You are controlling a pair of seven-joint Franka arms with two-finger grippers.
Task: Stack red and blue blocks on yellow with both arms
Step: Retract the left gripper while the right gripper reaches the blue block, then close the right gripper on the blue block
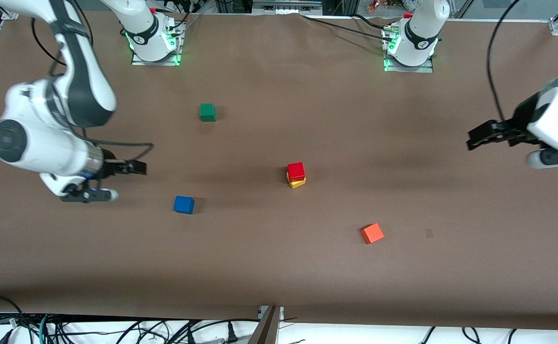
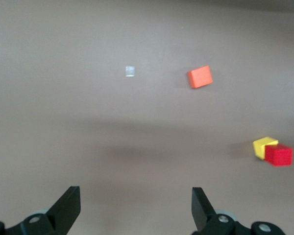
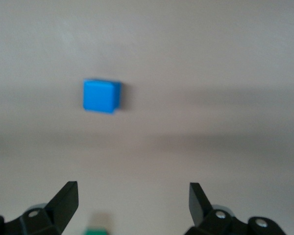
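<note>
The blue block needs to be stacked on the red and yellow blocks. My right gripper needs to grab the blue block by its opposite sides next.
The red block sits on the yellow block near the table's middle, turned a little against it. The blue block lies alone on the table, nearer the front camera and toward the right arm's end. My right gripper is open and empty, up in the air beside the blue block, which shows in the right wrist view. My left gripper is open and empty over the left arm's end of the table. The left wrist view shows the red block and the yellow block.
A green cube lies nearer the robots' bases than the blue block. A lighter orange-red cube lies nearer the front camera than the stack, with a small pale mark on the brown table cover beside it.
</note>
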